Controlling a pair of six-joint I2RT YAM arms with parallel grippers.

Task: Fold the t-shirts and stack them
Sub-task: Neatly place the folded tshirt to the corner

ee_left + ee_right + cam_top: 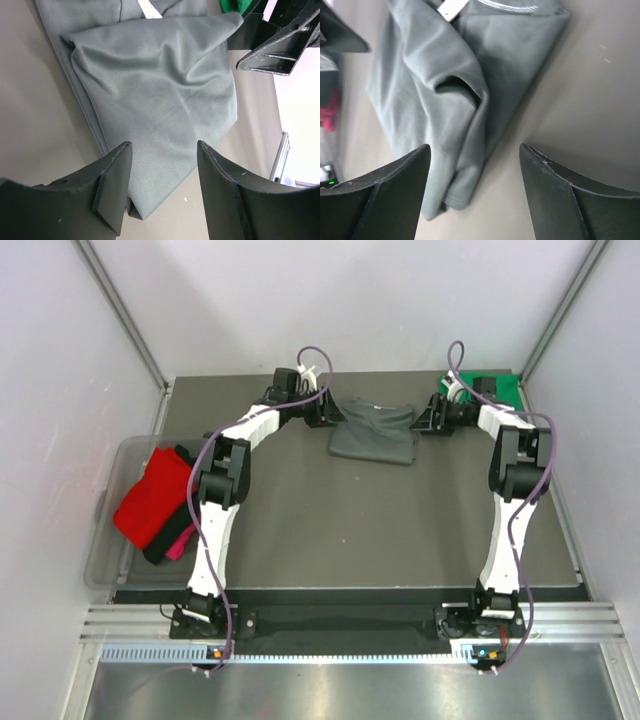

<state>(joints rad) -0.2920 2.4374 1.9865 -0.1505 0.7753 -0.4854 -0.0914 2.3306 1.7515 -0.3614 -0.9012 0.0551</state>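
Note:
The right gripper grabs the dark grey t-shirt (373, 430) by its folded edge nearest the green shirt next, to stack it on top.
A dark grey t-shirt (373, 430) lies folded at the back middle of the table; it also shows in the left wrist view (160, 85) and the right wrist view (440, 90). My left gripper (335, 414) is open at its left edge, jaws either side of a folded corner (161, 165). My right gripper (425, 418) is open at its right edge, above another corner (474, 170). A bright green shirt (496, 390) lies at the back right. Red (150, 498), black (166, 540) and pink (181, 542) shirts lie in the tub.
A clear plastic tub (128, 458) stands at the table's left edge. The dark table (350, 530) has white walls close at the back and sides. The right gripper's finger shows in the left wrist view (280, 47).

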